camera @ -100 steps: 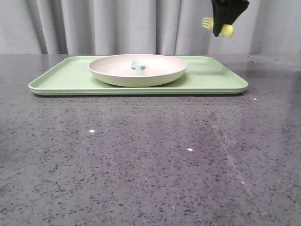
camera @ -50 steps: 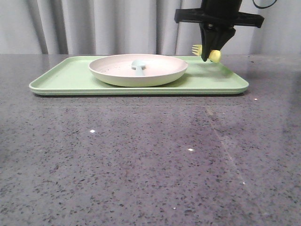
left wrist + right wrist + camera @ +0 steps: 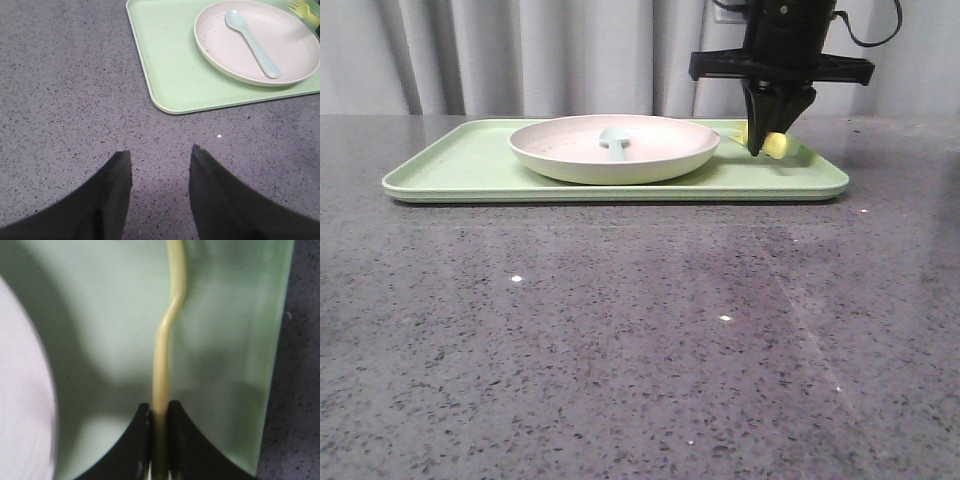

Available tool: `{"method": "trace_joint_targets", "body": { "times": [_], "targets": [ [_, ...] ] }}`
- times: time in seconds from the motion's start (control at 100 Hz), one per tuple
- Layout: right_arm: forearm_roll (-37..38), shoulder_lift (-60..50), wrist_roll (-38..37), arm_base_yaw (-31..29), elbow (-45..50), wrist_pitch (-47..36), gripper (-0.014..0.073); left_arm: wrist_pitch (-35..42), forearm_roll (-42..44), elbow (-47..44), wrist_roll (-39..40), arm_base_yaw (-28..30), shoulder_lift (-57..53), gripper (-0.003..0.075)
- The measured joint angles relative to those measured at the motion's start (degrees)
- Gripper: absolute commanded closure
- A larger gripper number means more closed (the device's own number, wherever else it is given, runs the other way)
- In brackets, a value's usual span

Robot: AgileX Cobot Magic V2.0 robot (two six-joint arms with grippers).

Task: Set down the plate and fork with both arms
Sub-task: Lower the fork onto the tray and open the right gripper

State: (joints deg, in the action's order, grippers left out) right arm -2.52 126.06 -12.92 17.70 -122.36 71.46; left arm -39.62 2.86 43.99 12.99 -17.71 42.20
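Observation:
My right gripper holds the yellow fork low over the light-green tray, so the fork would lie flat. It is now time for my right gripper to open.
The cream-pink plate sits on the light-green tray with a pale blue spoon in it; plate and spoon also show in the left wrist view. My right gripper is shut on the yellow fork, low over the tray just right of the plate. In the right wrist view the fork runs from my gripper over the tray, beside the plate. My left gripper is open and empty over the countertop, in front of the tray.
The tray lies at the back of the dark speckled countertop. Grey curtains hang behind. The fork's tines show at the tray's far corner in the left wrist view. The tray's right rim borders the counter.
My right gripper has come down with the fork from high above the tray's right end to just over the tray beside the plate. The plate, spoon and tray have not moved.

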Motion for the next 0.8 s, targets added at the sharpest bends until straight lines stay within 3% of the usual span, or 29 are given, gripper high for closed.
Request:
{"method": "trace_joint_targets", "body": {
  "times": [0.18,0.44,0.8],
  "targets": [
    [0.09,0.14,0.00,0.00,0.00,0.00,0.0538,0.00,0.00,0.00,0.00,0.00,0.00,0.0438],
    [0.09,0.14,-0.09,0.00,0.00,-0.12,0.0382,0.00,0.00,0.00,0.00,0.00,0.00,0.0438],
    [0.09,0.14,-0.09,0.00,0.00,-0.12,0.0365,0.00,0.00,0.00,0.00,0.00,0.00,0.0438]
  ]
}}
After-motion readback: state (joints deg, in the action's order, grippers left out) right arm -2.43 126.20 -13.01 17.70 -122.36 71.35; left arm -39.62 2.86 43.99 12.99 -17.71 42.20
